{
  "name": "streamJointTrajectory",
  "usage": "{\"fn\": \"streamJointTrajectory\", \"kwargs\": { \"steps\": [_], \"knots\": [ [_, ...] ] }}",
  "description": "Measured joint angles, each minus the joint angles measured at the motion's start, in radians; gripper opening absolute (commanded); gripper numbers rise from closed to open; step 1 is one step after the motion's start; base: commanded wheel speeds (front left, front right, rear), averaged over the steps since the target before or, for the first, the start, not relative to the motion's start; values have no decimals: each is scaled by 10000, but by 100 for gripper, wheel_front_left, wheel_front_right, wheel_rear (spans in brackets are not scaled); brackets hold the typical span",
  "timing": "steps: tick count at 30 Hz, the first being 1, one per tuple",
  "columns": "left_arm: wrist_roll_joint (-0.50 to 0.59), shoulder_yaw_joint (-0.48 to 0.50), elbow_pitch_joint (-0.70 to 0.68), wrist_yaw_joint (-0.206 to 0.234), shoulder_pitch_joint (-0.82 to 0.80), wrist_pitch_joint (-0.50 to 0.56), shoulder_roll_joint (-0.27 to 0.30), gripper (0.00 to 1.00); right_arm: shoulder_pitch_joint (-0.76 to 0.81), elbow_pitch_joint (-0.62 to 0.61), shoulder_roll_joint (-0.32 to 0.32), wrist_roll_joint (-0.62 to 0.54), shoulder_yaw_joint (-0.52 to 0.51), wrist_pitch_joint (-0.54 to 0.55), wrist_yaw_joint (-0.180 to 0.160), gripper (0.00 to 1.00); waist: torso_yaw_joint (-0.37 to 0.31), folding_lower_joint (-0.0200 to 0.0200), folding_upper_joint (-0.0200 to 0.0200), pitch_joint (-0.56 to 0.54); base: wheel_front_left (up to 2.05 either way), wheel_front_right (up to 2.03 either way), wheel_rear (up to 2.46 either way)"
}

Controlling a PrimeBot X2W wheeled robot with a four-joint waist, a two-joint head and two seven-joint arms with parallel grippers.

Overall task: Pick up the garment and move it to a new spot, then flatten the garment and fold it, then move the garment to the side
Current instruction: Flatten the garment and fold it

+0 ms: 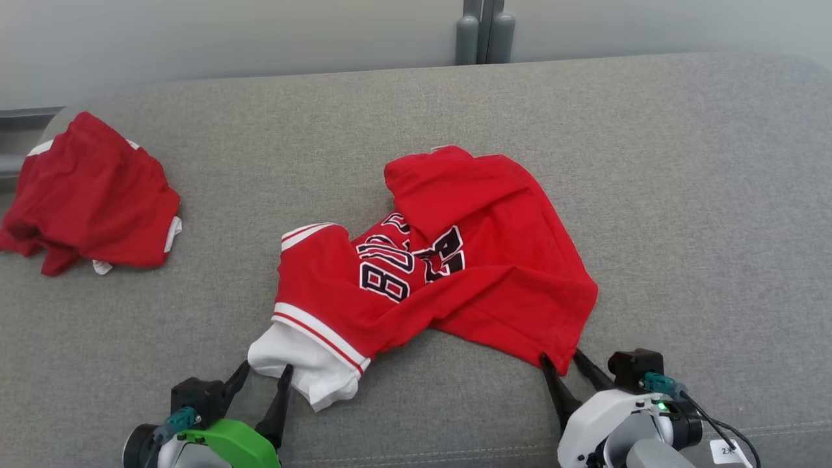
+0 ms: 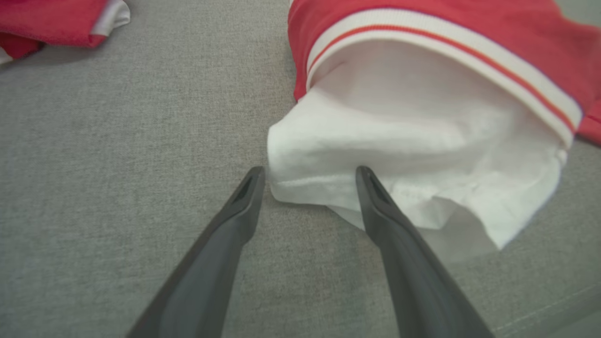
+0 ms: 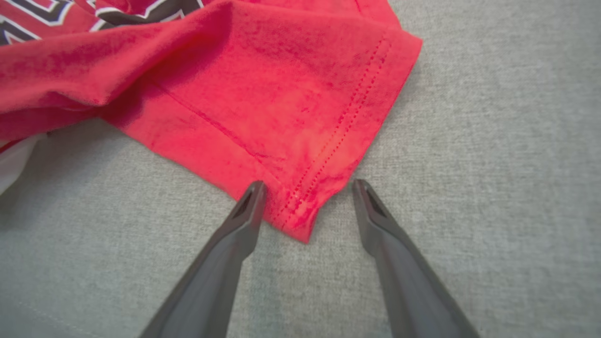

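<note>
The jersey needs to be picked up and moved to a new spot, so the robot's right gripper should next grab it by its red hem corner [image 1: 563, 360] [image 3: 296, 217].
A crumpled red jersey [image 1: 455, 260] with black-and-white lettering lies mid-surface on the grey cushion. Its white sleeve [image 1: 305, 364] pokes out from a red-and-white striped cuff at the lower left. My left gripper [image 1: 266, 370] is open, its fingertips straddling the white sleeve's [image 2: 399, 141] near corner. My right gripper [image 1: 559, 357] is open too, with the jersey's red hemmed corner [image 3: 300, 211] lying between its fingertips. Neither holds the cloth.
A second red garment [image 1: 91, 195] with white trim is bunched at the far left of the grey cushion [image 1: 682, 195]. A pale wall with a grey post [image 1: 484, 32] runs behind. Bare cushion stretches to the right and along the back.
</note>
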Motion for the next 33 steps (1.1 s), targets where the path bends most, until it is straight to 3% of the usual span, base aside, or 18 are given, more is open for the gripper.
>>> {"fn": "streamJointTrajectory", "kwargs": {
  "steps": [1, 5, 10, 23, 33],
  "knots": [
    [-100, -82, 50, 0, -43, -6, -15, 0, -59, 84, -6, 73, 107, -10, -2, 0, 1, 0, 0, -14, 0, 0, 0],
    [-441, -531, 244, 0, -215, -6, 23, 0, -237, 309, 10, 276, 403, -54, 0, 0, -13, 0, 0, -58, 0, 0, 0],
    [-539, -293, -119, 0, -218, -8, 194, 0, -330, 161, 21, 261, 226, -63, 0, 0, -27, 0, 0, -125, 0, 0, 0],
    [65, 462, -3062, 0, 350, -8, 759, 0, -24, -2042, -320, 587, 109, -67, 0, 0, -85, 0, 0, -312, 0, 0, 0],
    [-79, -612, -4069, -2, -1961, 198, 1802, 0, -2105, -2535, -922, 617, 1072, 199, 0, 0, -411, 0, 0, -10, 0, 0, 0]
  ]
}}
